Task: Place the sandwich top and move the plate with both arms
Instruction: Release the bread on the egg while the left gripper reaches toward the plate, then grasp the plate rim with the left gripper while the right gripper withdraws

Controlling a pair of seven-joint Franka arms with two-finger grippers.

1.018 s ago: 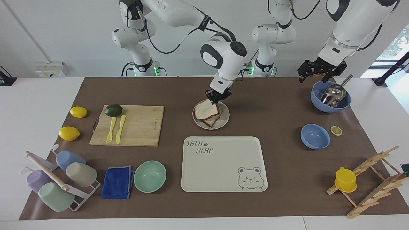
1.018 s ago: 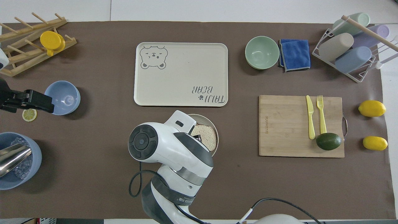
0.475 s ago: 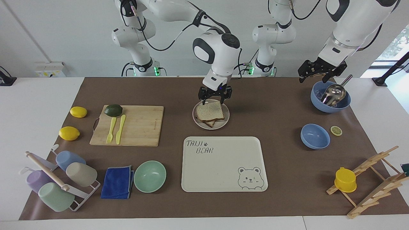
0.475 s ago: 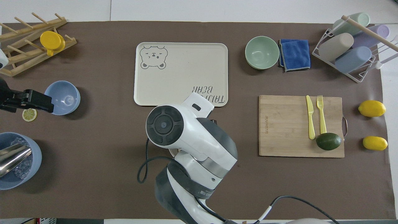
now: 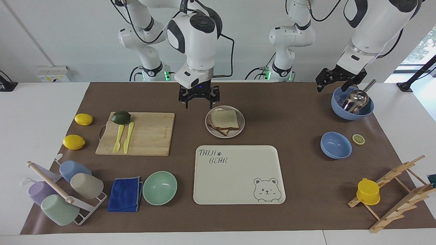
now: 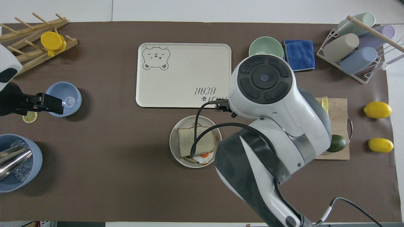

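Note:
The sandwich and the egg cover the middle of the plate, so I should next grab the plate with my left gripper by its bare rim away from the egg, to move the plate.
The sandwich top (image 5: pixel 224 118) lies flat on a browner toast slice (image 5: pixel 222 130) on the round cream plate (image 5: pixel 241 123). In the overhead view the sandwich top (image 6: pixel 195 140) covers most of a fried egg (image 6: pixel 204 156) on the plate (image 6: pixel 174 148). My right gripper (image 5: pixel 199 101) is open and empty, raised over the mat between the plate and the cutting board. My left gripper (image 5: pixel 335 83) is open and empty, raised by the rim of the small blue bowl; it also shows in the overhead view (image 6: pixel 56 105).
A cream bear tray (image 5: pixel 238 175) lies just farther from the robots than the plate. A bamboo cutting board (image 5: pixel 146 134) with avocado, fork and knife lies toward the right arm's end. A small blue bowl (image 5: pixel 336 145), a lemon slice (image 5: pixel 358 139), and a mint-green bowl (image 5: pixel 159 188) are around.
My right gripper let go of the sandwich top, which now lies flat on the stack. The gripper rose and swung toward the cutting board. The left gripper barely moved.

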